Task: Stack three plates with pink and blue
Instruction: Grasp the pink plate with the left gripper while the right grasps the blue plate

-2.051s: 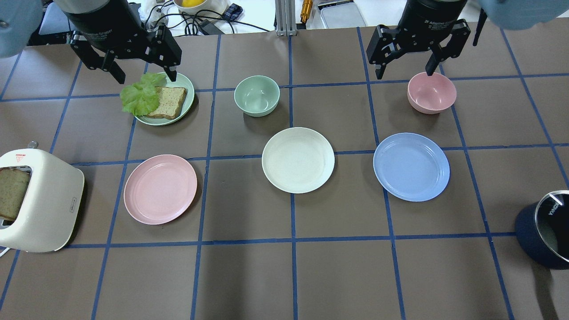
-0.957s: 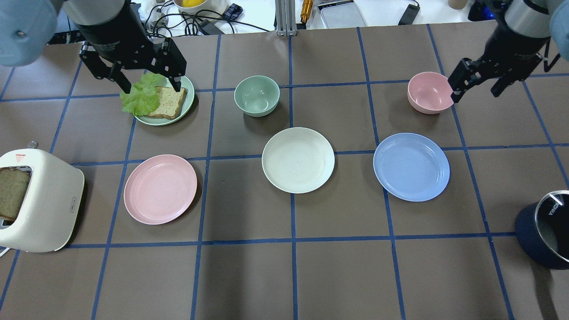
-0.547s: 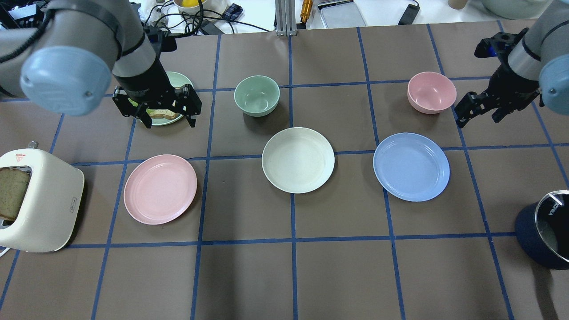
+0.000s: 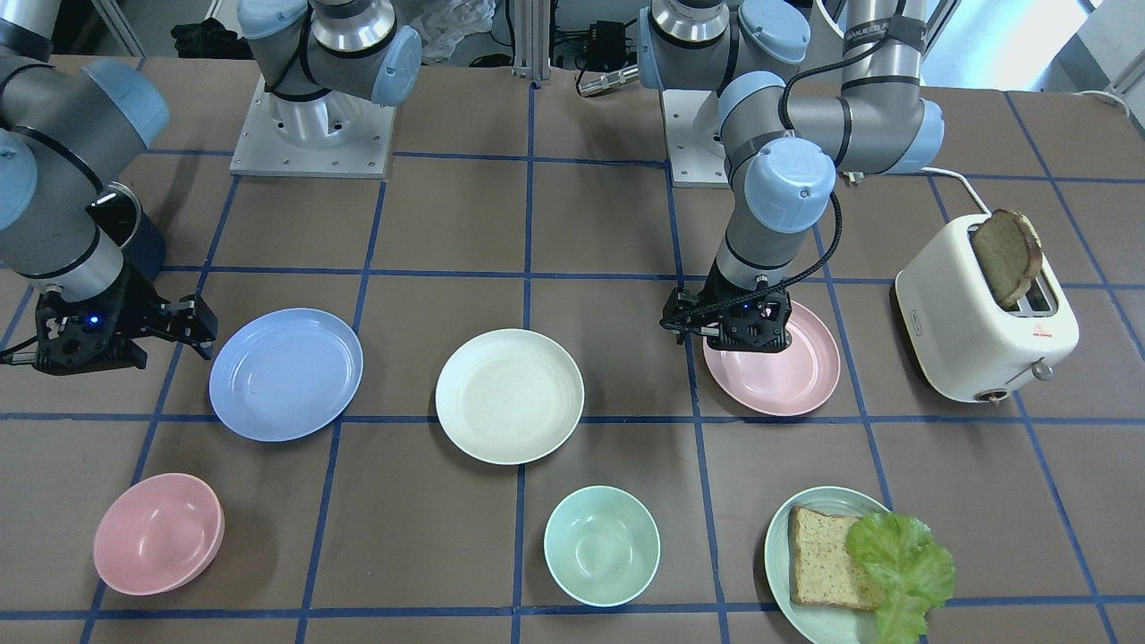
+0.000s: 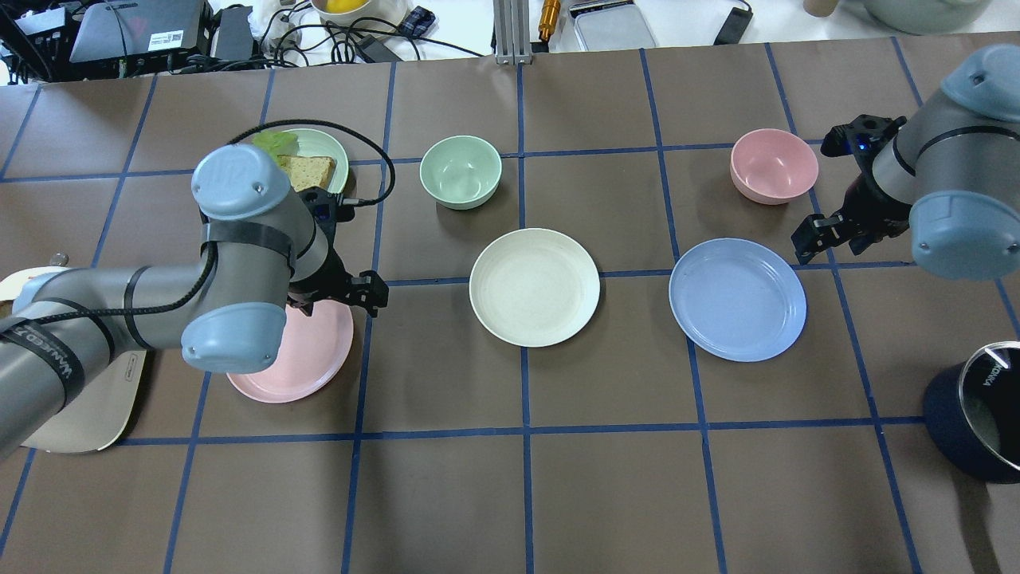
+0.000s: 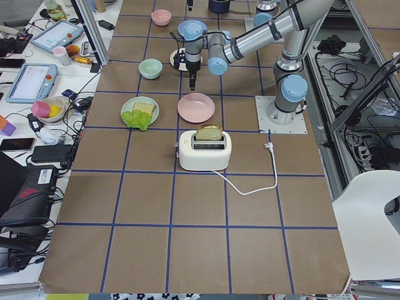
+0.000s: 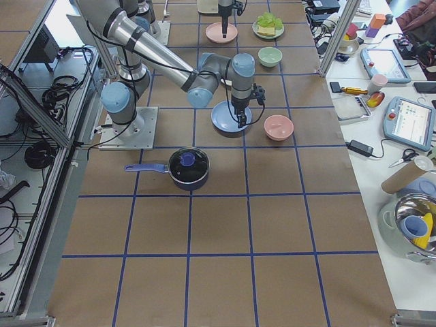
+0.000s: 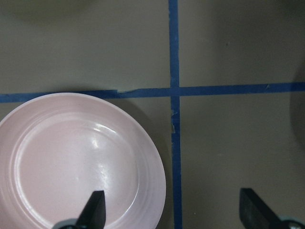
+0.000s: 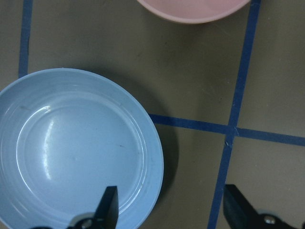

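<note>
I should stack the pink plate onto the white plate, so my left gripper should next grab it by its rim (image 8: 163,191).
Three plates lie in a row on the table: the pale pink plate (image 5: 315,363), the cream-white plate (image 5: 534,287) and the light blue plate (image 5: 737,299). My left gripper (image 5: 340,295) is open and empty, low over the pink plate's edge on the cream plate's side. In the left wrist view (image 8: 174,214) one finger is over the pink plate (image 8: 71,162) and the other is over bare table. My right gripper (image 5: 833,237) is open and empty at the blue plate's outer far edge. In the right wrist view (image 9: 174,212) it straddles the rim of the blue plate (image 9: 71,143).
A pink bowl (image 5: 773,165) sits just behind the right gripper. A mint bowl (image 5: 460,171) stands behind the cream plate. A mint plate with bread and lettuce (image 5: 315,155) is behind the left arm. A toaster (image 4: 984,313) is at the left end, a dark pot (image 5: 976,410) at the right.
Both arms have come forward and down from the back of the table. The left went from the mint plate to the pink plate; the right from the pink bowl to the blue plate.
</note>
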